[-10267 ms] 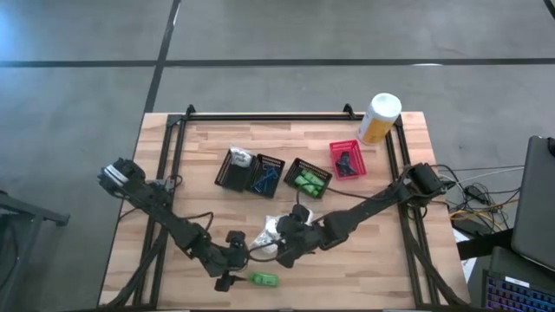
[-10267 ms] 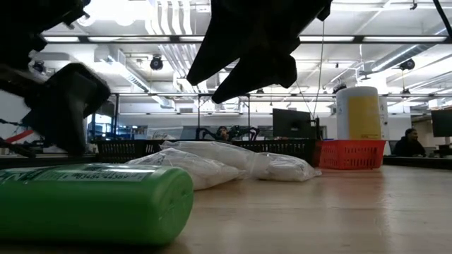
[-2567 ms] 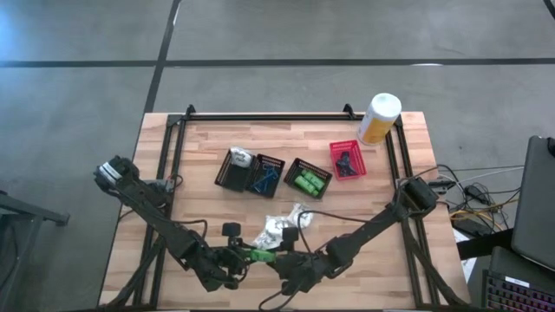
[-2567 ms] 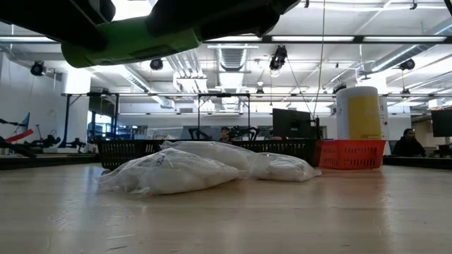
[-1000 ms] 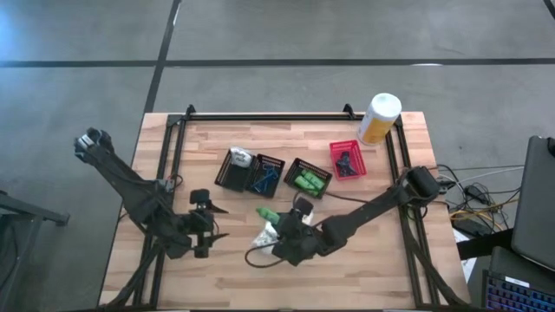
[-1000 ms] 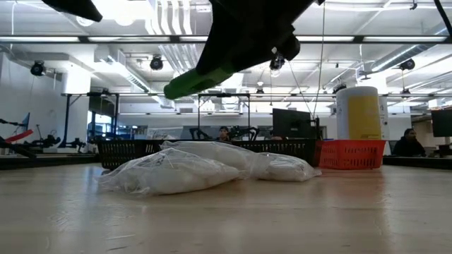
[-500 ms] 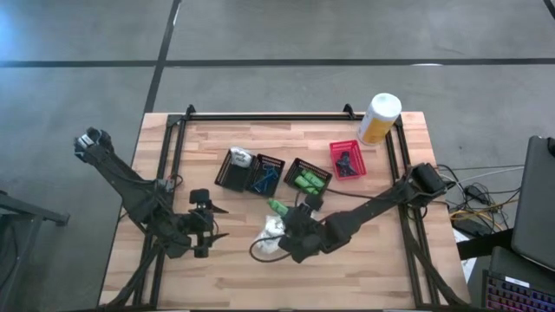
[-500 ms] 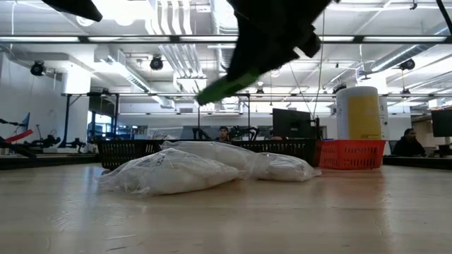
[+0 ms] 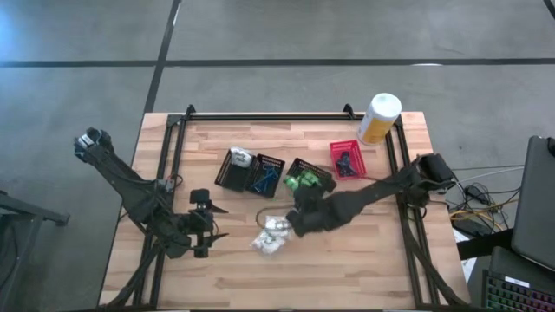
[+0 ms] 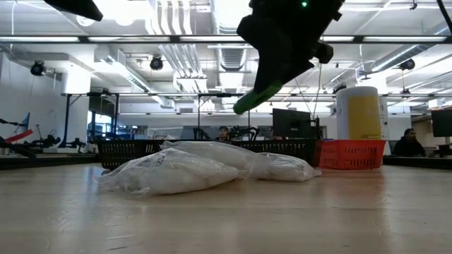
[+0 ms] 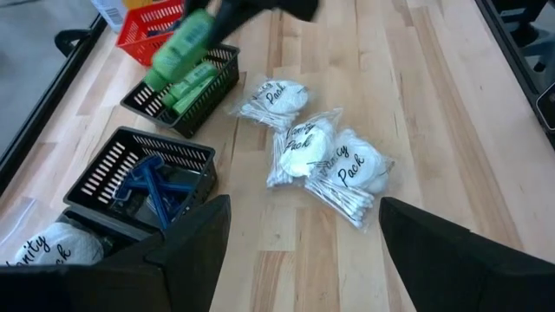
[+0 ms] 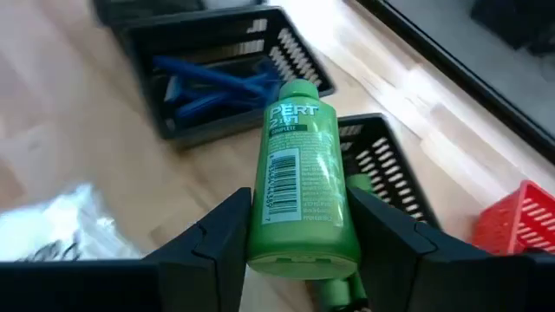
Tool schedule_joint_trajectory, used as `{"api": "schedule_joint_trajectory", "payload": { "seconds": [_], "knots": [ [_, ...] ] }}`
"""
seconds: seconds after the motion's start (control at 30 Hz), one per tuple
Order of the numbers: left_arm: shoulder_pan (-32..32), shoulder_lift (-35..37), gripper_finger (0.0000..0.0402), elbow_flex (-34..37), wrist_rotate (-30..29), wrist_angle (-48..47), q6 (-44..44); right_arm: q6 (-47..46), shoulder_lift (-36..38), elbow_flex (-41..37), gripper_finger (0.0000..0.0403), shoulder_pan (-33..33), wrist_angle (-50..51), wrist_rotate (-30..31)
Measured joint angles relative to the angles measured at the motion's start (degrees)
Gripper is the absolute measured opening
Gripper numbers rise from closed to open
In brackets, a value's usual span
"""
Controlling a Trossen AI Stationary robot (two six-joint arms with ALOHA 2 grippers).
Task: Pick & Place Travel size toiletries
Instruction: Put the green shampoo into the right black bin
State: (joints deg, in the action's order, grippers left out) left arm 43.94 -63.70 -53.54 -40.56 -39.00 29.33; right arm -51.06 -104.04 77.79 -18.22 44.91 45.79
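Observation:
The robot's right gripper should keep holding the green bottle and move it about 8 cm across, over the black basket with the other green bottles, and about 5 cm down before letting go, because the bottle hangs above and short of the basket's near rim.
My right gripper (image 9: 300,192) is shut on a bright green bottle (image 12: 299,186) and hangs above and short of the near edge of the black basket of green bottles (image 9: 312,173). In the low view the bottle's green end (image 10: 253,97) slants down below the dark gripper. Three white clear-wrapped lumps (image 9: 272,232) lie on the wood nearer the table's near edge, also seen as lumps (image 11: 323,156) in the left wrist view. My left gripper (image 9: 217,223) waits open at the table's left, its fingers spread wide in its own view (image 11: 305,208). My right gripper pinches the green bottle at its flat bottom end (image 12: 303,247) between the two fingers (image 12: 217,243), one on each side. The fingers lie along the bottle, whose cap end (image 12: 297,91) points away from the wrist. The bottle is lifted clear, tilted, not yet over the middle of the basket.
A row of baskets stands mid-table: a black one with a white lump (image 9: 236,166), one with blue razors (image 9: 267,175), the one with green bottles, and a red one (image 9: 347,160). A tall white-and-yellow canister (image 9: 379,117) stands at the far right corner. Bare wood lies toward the near edge.
My right gripper has carried the green bottle from above the white lumps toward the far edge and to the right, ending just short of the basket of green bottles. The bottle was held in the air between both grippers near the table's near edge earlier and has since been left to the right one. The white lumps lie where they were.

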Motion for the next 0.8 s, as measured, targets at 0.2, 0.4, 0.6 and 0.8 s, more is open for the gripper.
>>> {"api": "schedule_joint_trajectory", "payload": {
  "seconds": [0.2,0.4,0.6,0.8],
  "knots": [
    [-0.01,0.0,0.0298,0.03,-0.03,0.29,-0.58,1.41,5.47,-5.05,0.0171,4.41,-2.66,-3.59],
    [-0.14,0.16,0.0298,0.11,5.66,3.37,-4.86,4.09,8.46,-10.8,0.0158,7.76,-7.91,-9.51],
    [-0.83,2.9,0.0298,0.11,9.21,5.59,-8.41,5.46,9.17,-16.19,0.0169,11.38,-14.22,-14.21],
    [-0.85,6.23,0.0298,0.34,9.66,5.91,-9.96,6.55,9.28,-18.4,0.0161,13.26,-15.43,-14.85]
  ]
}}
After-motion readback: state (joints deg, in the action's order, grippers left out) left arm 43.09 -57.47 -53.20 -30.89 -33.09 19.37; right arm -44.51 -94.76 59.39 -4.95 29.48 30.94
